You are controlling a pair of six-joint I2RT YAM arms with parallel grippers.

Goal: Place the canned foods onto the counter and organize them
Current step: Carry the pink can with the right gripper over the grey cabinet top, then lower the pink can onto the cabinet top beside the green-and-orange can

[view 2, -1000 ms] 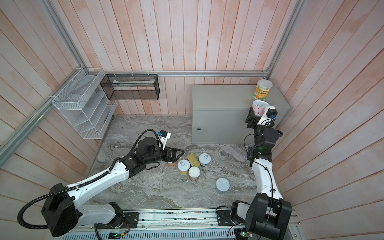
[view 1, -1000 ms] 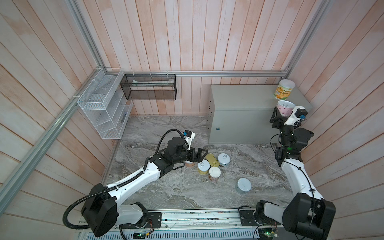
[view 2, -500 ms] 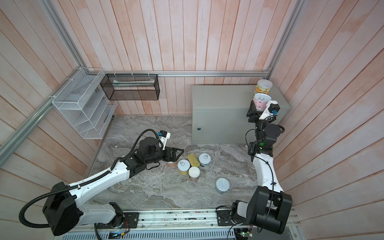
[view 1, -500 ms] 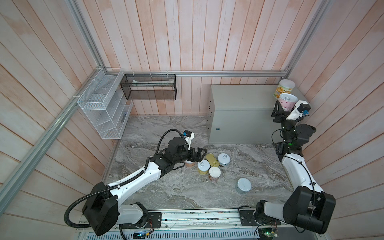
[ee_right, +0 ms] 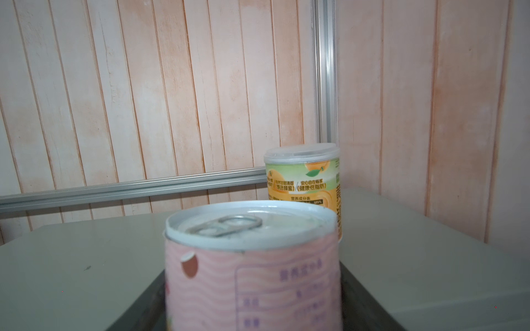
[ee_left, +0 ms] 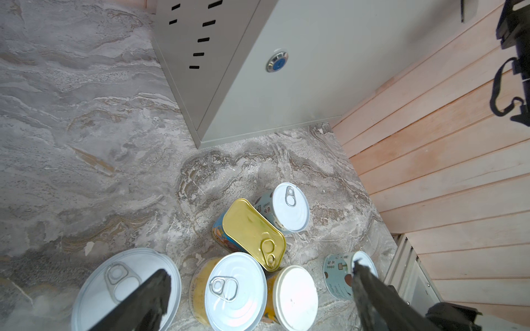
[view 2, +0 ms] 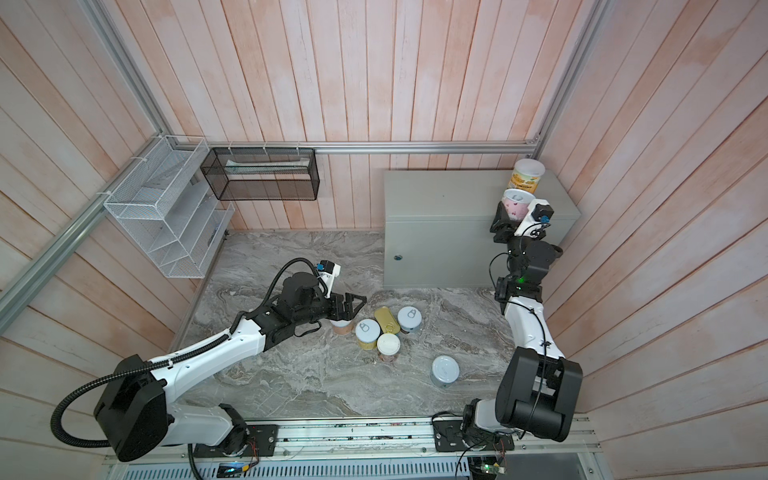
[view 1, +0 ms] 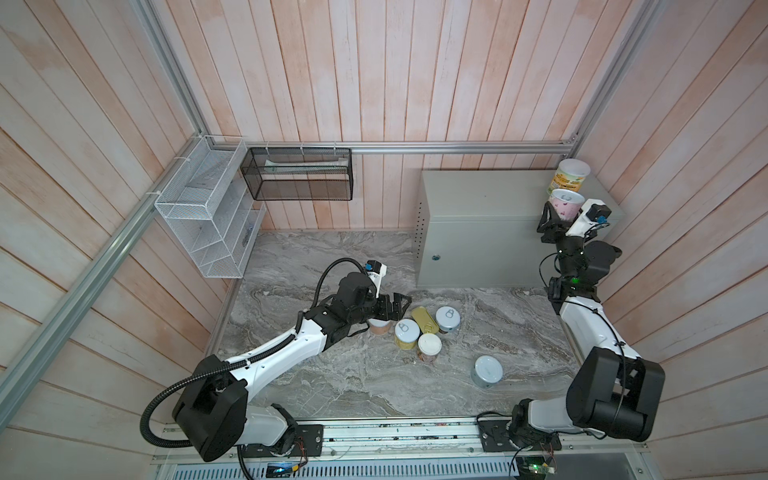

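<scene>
The pink can [view 1: 565, 203] is above the counter's front edge and would end short, off that edge, if my right gripper opened now. I should move the can about 6 cm outward first, then let go.
My right gripper [view 1: 559, 218] is shut on a pink can [view 1: 565, 203] held upright over the right front of the grey-green counter [view 1: 482, 199]. Just behind it a green-and-orange can [view 1: 572, 176] stands on the counter top; the right wrist view shows the pink can [ee_right: 252, 269] in front of that one [ee_right: 304, 177]. My left gripper [view 1: 392, 305] hangs open and empty over several cans clustered on the slab: a peach can [view 1: 379, 328], a yellow can [view 1: 406, 333], the gold-topped tin [view 1: 424, 320], a blue-grey can [view 1: 447, 318] and a white-lidded can [view 1: 429, 348].
A pale blue can [view 1: 487, 371] stands alone on the marbled slab [view 1: 332, 374], nearer the right arm's base. White wire baskets [view 1: 208, 216] and a black mesh basket [view 1: 299, 174] hang on the left and back walls. Wooden walls close in on the counter's right.
My right gripper has carried the pink can level and back over the counter, closer to the green-and-orange can. The left arm's elbow has shifted, its gripper barely moving.
</scene>
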